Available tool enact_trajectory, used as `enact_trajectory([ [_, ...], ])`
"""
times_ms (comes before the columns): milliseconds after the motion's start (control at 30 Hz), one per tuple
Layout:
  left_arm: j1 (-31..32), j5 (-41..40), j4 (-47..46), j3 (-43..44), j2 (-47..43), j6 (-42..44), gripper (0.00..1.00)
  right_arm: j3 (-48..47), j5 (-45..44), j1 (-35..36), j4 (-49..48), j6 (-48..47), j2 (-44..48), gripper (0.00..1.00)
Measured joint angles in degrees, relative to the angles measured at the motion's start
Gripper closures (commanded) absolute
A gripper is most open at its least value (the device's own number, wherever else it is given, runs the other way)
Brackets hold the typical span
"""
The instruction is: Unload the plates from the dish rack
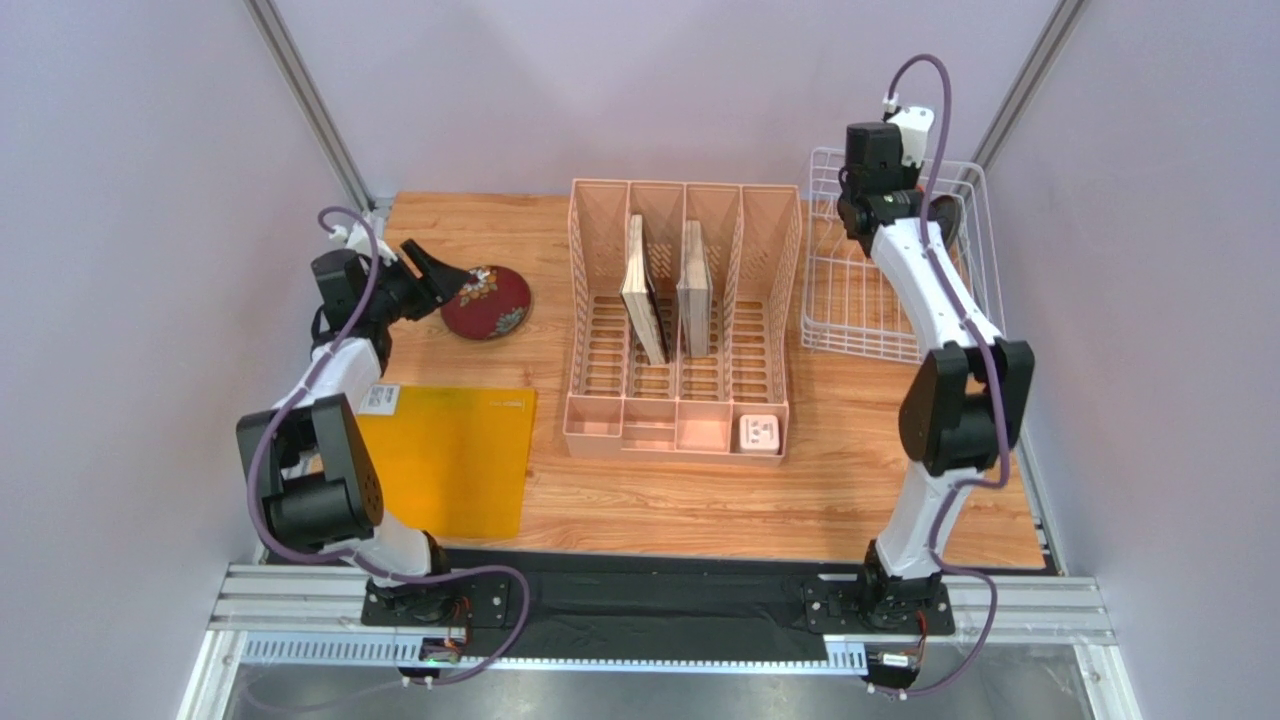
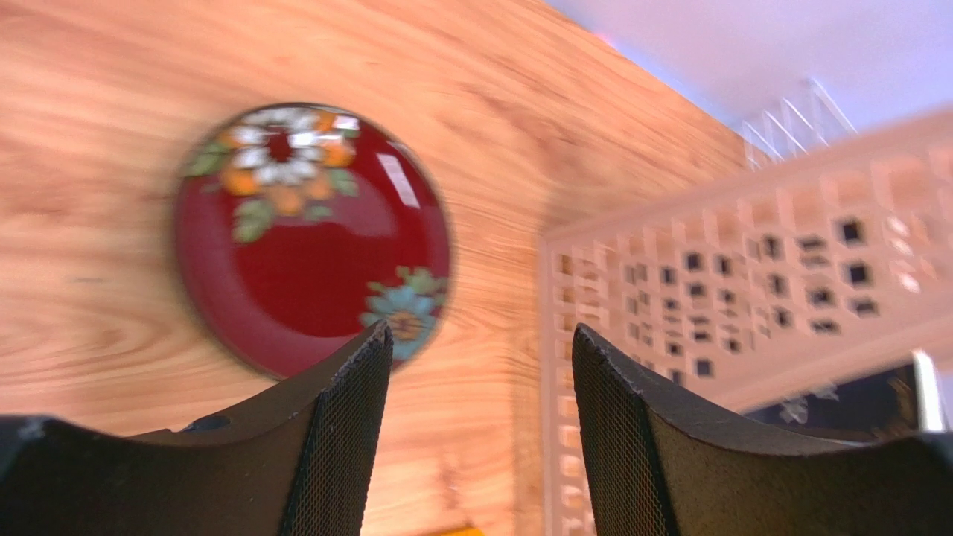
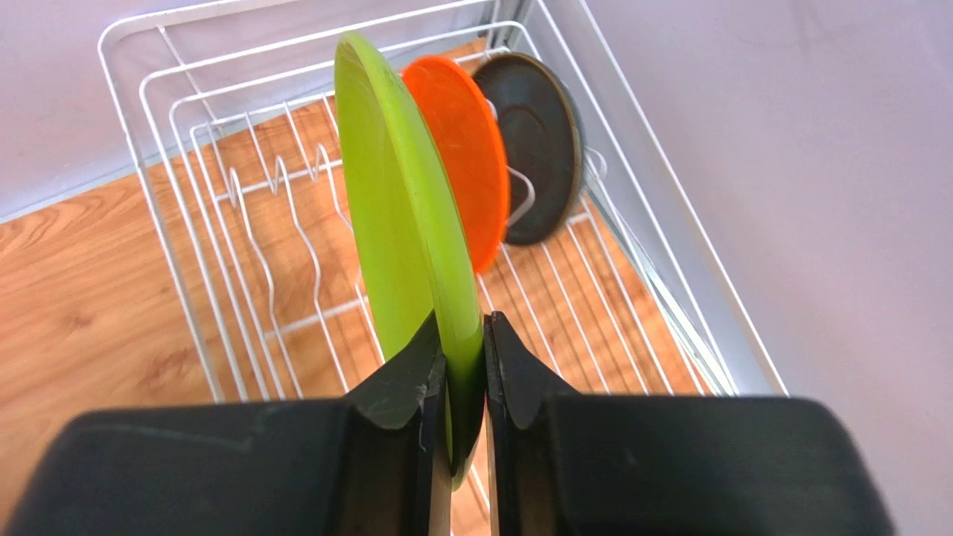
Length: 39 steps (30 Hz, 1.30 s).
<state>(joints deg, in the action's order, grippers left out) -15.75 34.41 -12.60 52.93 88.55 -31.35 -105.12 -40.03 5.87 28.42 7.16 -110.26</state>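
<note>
The lime green plate should be stacked on the floral plate (image 1: 487, 302). My left gripper will grab the lime green plate's free rim for that, opposite my right gripper.
The dark red floral plate (image 1: 487, 302) lies flat on the wood table at the far left. My left gripper (image 1: 428, 276) is open and empty just left of it. In the left wrist view the plate (image 2: 308, 235) lies beyond the left fingertip, apart from the gripper (image 2: 481, 335). The white wire dish rack (image 1: 842, 308) stands at the far right. My right gripper (image 3: 462, 329) is inside it, shut on the rim of the upright lime green plate (image 3: 397, 212). Behind it stand the orange plate (image 3: 461, 151) and the dark grey-teal plate (image 3: 545, 140), both in the rack's tines (image 3: 274, 212).
A pink slotted organizer (image 1: 679, 323) holding two upright books fills the middle of the table; its wall shows in the left wrist view (image 2: 761, 279). A yellow square mat (image 1: 443, 458) lies front left. A small square item (image 1: 759, 434) sits in the organizer's front corner.
</note>
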Motion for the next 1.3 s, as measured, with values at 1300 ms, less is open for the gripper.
enact_trajectory([
  [1300, 48.7, -15.4, -25.7, -28.1, -21.7, -13.5, 0.33, 63.5, 47.9, 21.9, -1.6, 30.1, 65.5, 1.00],
])
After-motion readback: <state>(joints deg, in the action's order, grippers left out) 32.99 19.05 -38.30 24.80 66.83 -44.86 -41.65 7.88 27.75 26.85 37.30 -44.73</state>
